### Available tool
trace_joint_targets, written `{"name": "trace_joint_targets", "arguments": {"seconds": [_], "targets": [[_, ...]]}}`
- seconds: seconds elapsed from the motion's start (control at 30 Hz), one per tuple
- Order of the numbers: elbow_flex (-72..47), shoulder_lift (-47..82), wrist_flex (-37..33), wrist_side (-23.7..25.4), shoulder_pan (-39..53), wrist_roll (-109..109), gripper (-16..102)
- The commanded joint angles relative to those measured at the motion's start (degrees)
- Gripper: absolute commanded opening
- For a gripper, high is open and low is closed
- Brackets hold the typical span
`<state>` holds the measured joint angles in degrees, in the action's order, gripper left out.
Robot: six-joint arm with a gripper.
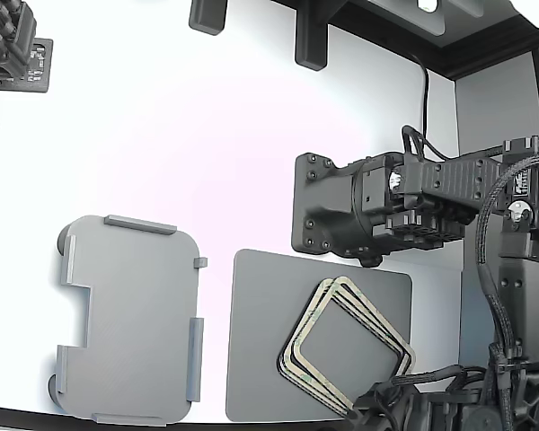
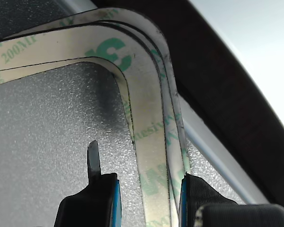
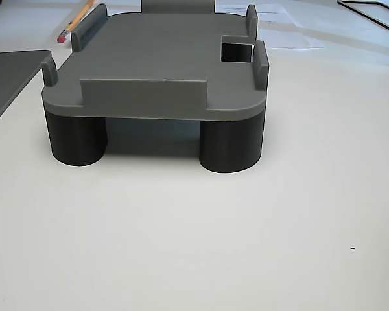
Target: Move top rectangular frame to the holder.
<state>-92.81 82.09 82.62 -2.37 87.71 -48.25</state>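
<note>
I should next grab the top rectangular frame by its long side [image 2: 152,170], beside the frame's printed corner, to move it to the holder.
A stack of thin beige frames lies askew on the dark grey mat [image 1: 269,359]. The top rectangular frame [image 1: 304,337] [image 2: 149,142] shows green print and an open centre. My gripper [image 2: 142,177] is low over the stack, open. One side of the frames runs between its two dark fingers [image 2: 99,196], which do not pinch it. In the exterior view the gripper [image 1: 366,409] is at the stack's near corner, mostly hidden by cables. The light grey holder [image 1: 130,314] [image 3: 162,65], bare on top, stands on round feet at the exterior view's left.
A black arm body [image 1: 359,211] hangs over the table just beyond the mat. Cables and a mount [image 1: 512,359] fill the exterior view's right edge. A pencil [image 3: 74,23] lies behind the holder. The table's dark front edge passes close to the stack.
</note>
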Motion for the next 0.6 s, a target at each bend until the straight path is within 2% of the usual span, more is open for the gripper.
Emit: {"name": "trace_joint_targets", "arguments": {"seconds": [0.0, 0.13, 0.27, 0.37, 0.47, 0.53, 0.57], "targets": [[0.6, 1.1, -0.4, 0.1, -0.6, 0.2, 51], [0.4, 1.1, -0.7, 0.1, -0.5, 0.6, 50], [0.4, 1.4, -0.5, 0.0, -0.4, 1.3, 44], [0.2, 1.8, -0.5, 0.4, -0.4, 2.2, 32], [0.1, 2.0, -0.9, 1.6, -0.4, 2.6, 15], [0.2, 2.2, -1.6, 3.7, 0.2, 4.0, -6], [0.4, 2.2, -1.6, 4.5, 0.4, 4.1, -10]]}}
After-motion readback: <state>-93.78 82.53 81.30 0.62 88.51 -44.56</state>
